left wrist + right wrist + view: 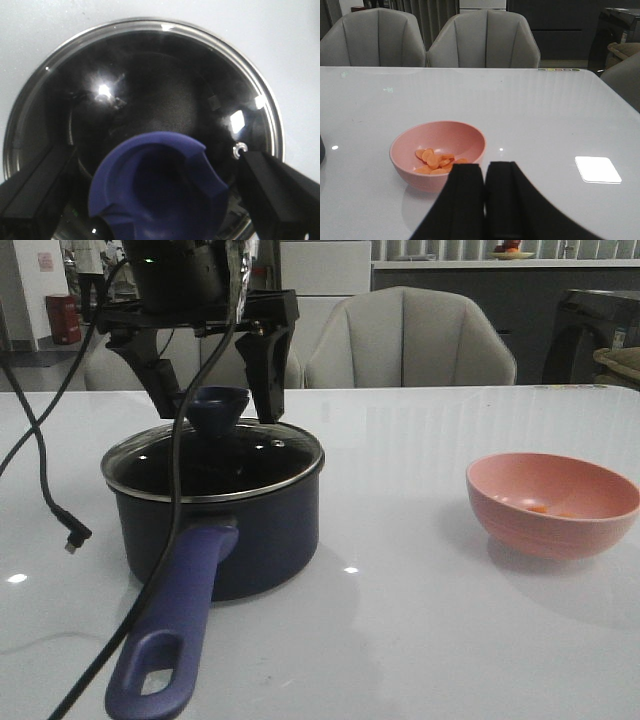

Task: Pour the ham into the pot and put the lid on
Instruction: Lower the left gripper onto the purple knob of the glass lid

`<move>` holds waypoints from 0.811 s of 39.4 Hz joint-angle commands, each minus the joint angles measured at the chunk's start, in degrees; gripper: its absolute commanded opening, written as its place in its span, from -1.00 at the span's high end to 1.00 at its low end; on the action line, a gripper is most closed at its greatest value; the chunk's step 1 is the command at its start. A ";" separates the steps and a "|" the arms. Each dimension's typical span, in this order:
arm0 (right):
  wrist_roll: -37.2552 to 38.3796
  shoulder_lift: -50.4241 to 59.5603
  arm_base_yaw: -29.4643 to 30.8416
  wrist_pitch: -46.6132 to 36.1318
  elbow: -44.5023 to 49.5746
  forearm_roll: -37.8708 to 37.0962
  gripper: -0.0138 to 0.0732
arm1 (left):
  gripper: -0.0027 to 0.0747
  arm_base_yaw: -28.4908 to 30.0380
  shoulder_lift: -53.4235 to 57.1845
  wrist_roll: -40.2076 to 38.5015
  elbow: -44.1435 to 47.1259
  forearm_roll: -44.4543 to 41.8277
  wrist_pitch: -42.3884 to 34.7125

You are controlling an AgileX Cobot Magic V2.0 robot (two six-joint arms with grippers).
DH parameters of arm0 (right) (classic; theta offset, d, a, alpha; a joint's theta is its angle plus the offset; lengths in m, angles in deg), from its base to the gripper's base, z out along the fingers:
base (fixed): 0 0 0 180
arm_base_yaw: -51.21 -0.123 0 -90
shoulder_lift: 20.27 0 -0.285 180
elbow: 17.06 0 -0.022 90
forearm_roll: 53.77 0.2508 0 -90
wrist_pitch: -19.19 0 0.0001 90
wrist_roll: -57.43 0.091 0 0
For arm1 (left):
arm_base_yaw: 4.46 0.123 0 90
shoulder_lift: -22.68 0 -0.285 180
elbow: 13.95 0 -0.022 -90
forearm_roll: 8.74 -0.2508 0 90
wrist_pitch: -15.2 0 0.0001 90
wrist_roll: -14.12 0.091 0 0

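Observation:
The fingers of my left gripper are level with the sides of the blue knob (216,412), so it is time to close on it now.
The dark navy pot (262,532) stands at the front left of the table, its purple-blue handle (172,625) pointing toward me. The glass lid (150,462) sits on its rim, and also shows in the left wrist view (150,85). My left gripper (222,412) is open directly above it, the fingers on either side of the knob (160,190) with gaps between them and it. The ham (437,160) lies as several orange slices in the pink bowl (552,503) on the right. My right gripper (485,167) is shut and empty, just short of the bowl (438,153).
A black cable (45,490) hangs from the left arm, and its end dangles in the air left of the pot. Grey chairs (405,340) stand behind the far edge. A bright patch of reflected light (597,169) lies on the table right of the bowl.

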 commanded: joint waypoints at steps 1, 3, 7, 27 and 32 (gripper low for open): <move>0.06 1.05 -0.04 -4.29 0.63 -0.55 0.32 | -0.79 -0.38 2.27 -0.69 -1.86 0.84 0.30; 0.06 1.05 -0.04 -4.29 0.63 -0.55 0.32 | -0.79 -0.38 1.63 -0.69 -1.86 0.84 1.08; 0.06 1.05 -0.04 -4.29 0.63 -0.55 0.32 | -0.75 -0.38 1.05 -0.69 -1.86 0.84 2.18; 0.06 1.05 -0.04 -4.29 0.63 -0.55 0.32 | 0.21 -0.38 0.83 -0.69 -1.86 1.06 2.28; 0.06 1.05 -0.04 -4.29 0.63 -0.55 0.32 | 0.36 -0.38 0.83 -0.69 -1.86 1.06 2.28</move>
